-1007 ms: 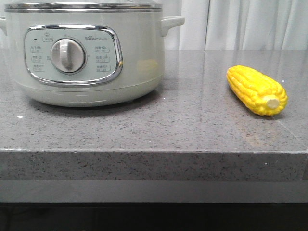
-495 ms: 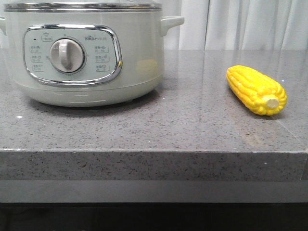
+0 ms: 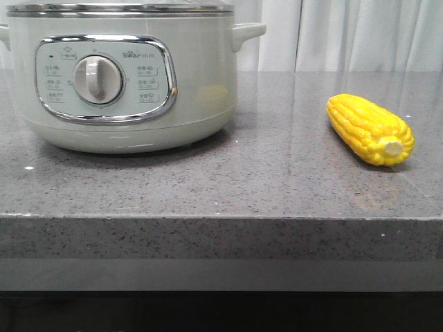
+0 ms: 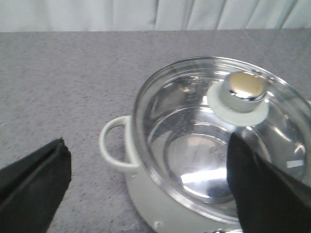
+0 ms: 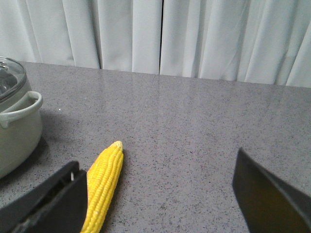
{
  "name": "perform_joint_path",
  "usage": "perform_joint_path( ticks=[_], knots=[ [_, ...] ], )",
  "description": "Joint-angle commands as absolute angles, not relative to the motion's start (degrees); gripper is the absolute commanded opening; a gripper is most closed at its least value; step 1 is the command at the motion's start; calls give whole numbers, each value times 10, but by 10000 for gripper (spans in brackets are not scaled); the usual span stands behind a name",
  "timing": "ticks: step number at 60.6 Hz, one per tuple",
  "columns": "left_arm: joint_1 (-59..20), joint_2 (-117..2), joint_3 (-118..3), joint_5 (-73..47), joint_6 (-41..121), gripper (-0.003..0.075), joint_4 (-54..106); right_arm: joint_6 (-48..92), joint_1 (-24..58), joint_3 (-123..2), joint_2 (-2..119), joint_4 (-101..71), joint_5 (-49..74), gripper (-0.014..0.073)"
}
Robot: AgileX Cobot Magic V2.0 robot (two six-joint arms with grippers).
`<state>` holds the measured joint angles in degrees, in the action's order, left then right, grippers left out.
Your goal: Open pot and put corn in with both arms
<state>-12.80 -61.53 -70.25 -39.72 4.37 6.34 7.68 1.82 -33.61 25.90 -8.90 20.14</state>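
The glass lid is far wider than the left gripper's open fingers, so the left gripper should next hold the lid by its narrow chrome knob to open the pot.
The pale grey-green pot stands at the left of the grey counter, its glass lid with a chrome knob shut on it. The yellow corn lies on the counter to the right, stub end toward me. It also shows in the right wrist view. My left gripper is open above the pot's near side by a side handle. My right gripper is open above the counter; the corn lies just inside one finger. Neither gripper shows in the front view.
White curtains hang behind the counter. The counter's front edge runs across the front view. The pot's other side handle shows in the right wrist view, apart from the corn.
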Motion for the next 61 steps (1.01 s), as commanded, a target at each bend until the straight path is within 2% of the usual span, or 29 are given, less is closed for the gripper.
perform_joint_path(
  ticks=[1, 21, 29, 43, 49, 61],
  knots=[
    [-161, -673, -792, -401, 45, 617, 72, 77, 14, -356, 266, -86, 160, 622],
    [-225, -886, -1054, -542, 45, 617, 83, 77, 14, -356, 266, -86, 160, 622],
    [-226, -935, -1099, -559, 45, 617, 84, 77, 14, -356, 266, -86, 160, 622],
    [-227, -963, -1103, -575, 45, 615, 94, 77, 14, -356, 266, -86, 160, 622],
    [-227, -966, -1103, -585, 45, 570, 94, 77, 14, -356, 266, -86, 160, 622],
    [-227, -966, -1103, -590, 45, 414, 94, 77, 14, -356, 266, -86, 160, 622]
  ],
)
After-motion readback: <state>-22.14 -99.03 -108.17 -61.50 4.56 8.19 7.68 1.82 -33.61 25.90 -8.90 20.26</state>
